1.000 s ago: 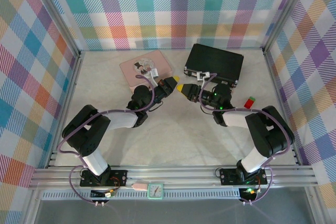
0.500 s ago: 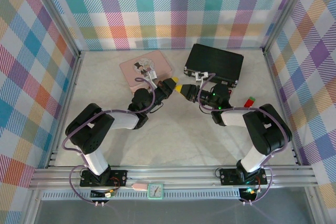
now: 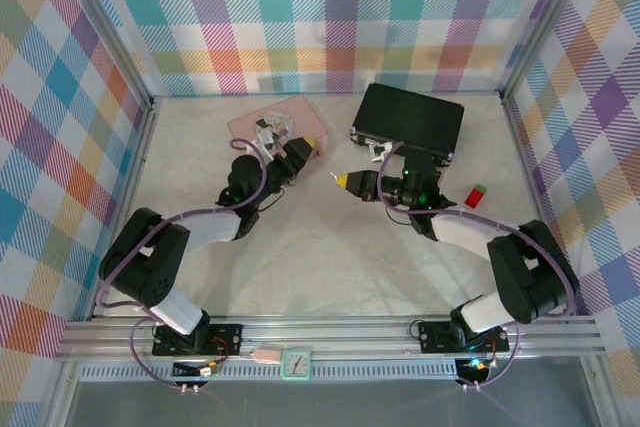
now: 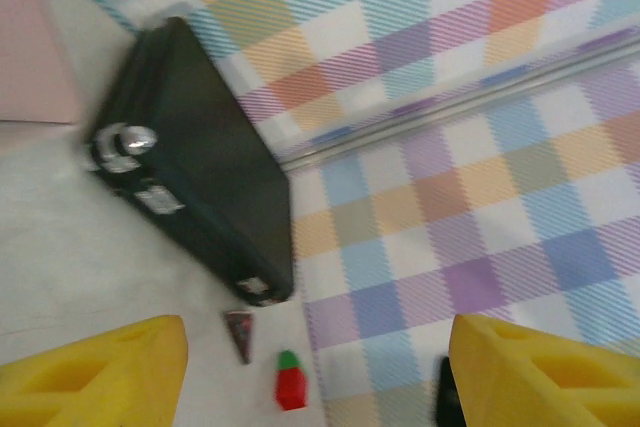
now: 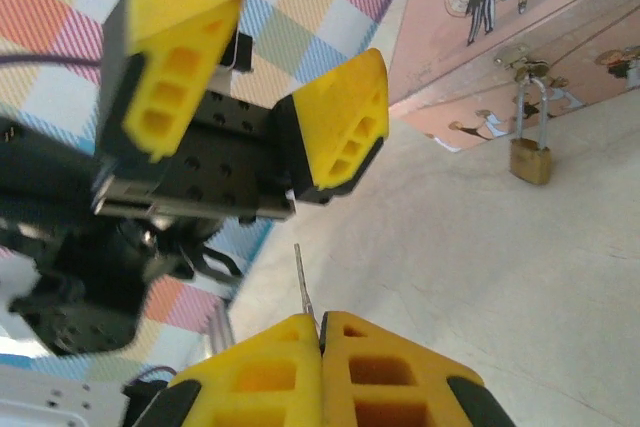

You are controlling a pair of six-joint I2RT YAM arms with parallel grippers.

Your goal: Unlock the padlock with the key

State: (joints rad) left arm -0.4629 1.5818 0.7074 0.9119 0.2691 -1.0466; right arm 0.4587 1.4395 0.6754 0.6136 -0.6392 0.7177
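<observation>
The left gripper grips the padlock's brass body across its flat sides next, so the padlock's end opposite the shackle stays open for the key (image 5: 303, 282).
A thin silver key (image 5: 303, 282) sticks out from between the yellow fingers of my right gripper (image 5: 322, 322), which is shut on it. The small brass padlock (image 5: 530, 152) hangs by its silver shackle from the front of the pink box (image 5: 520, 47), to the key's right and farther off. My left gripper (image 5: 260, 87) stands open and empty just ahead of the key. From above, the left gripper (image 3: 303, 147) is at the pink box's (image 3: 262, 125) near right corner. The right gripper (image 3: 345, 181) sits a little to its right. In the left wrist view, nothing lies between the left gripper's (image 4: 320, 377) fingers.
A black case (image 3: 410, 119) lies at the back right, with a silver latch (image 4: 125, 142) on its side. A small red and green object (image 3: 475, 194) and a dark triangular piece (image 4: 240, 332) lie near it. Checked walls close in the table.
The two grippers were tip to tip. The left one has opened and drawn back left toward the pink box. The right one stays shut on the key and has moved slightly nearer.
</observation>
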